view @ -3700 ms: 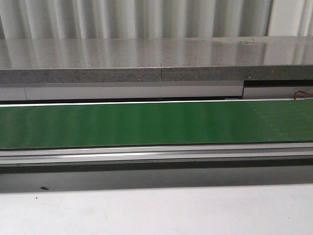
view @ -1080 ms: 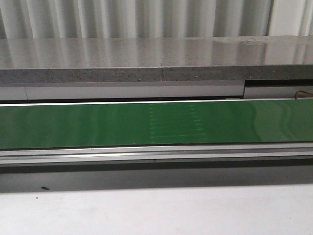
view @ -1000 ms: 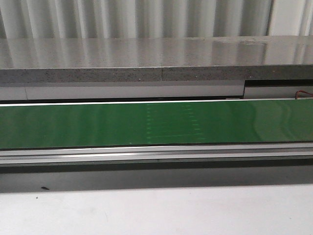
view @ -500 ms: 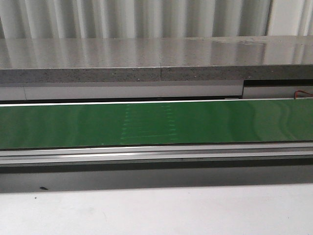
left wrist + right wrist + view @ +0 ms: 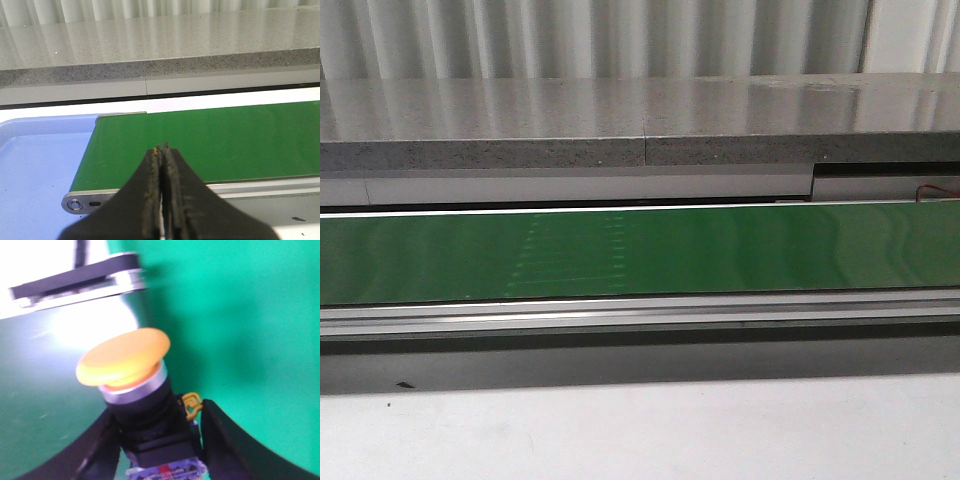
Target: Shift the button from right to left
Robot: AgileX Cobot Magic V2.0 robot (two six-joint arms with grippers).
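My right gripper keeps holding the button for now, since in the right wrist view the button's bluish base (image 5: 167,467) hangs past the dark green belt's end (image 5: 55,430). It should first move about 6 cm across, farther over the belt, and lower about 5 cm, then let go.
The button (image 5: 131,385) has a yellow-orange round cap, a silver ring, a dark middle and a bluish base. It shows only in the right wrist view, between the black fingers of my right gripper (image 5: 155,427), which is shut on its dark body, above the green belt (image 5: 240,315). My left gripper (image 5: 162,150) is shut and empty, over the near edge of the green belt (image 5: 225,135) by its end. Neither gripper nor the button shows in the front view.
The green conveyor belt (image 5: 640,252) runs across the front view, with a metal rail (image 5: 640,315) in front and a grey stone shelf (image 5: 620,120) behind. A light blue tray (image 5: 35,160) lies beside the belt's end roller (image 5: 80,204). White tabletop (image 5: 640,430) is nearest.
A faint pattern of light marks on the green belt has shifted leftward, so the belt is running to the left. No gripper or button enters the front view.
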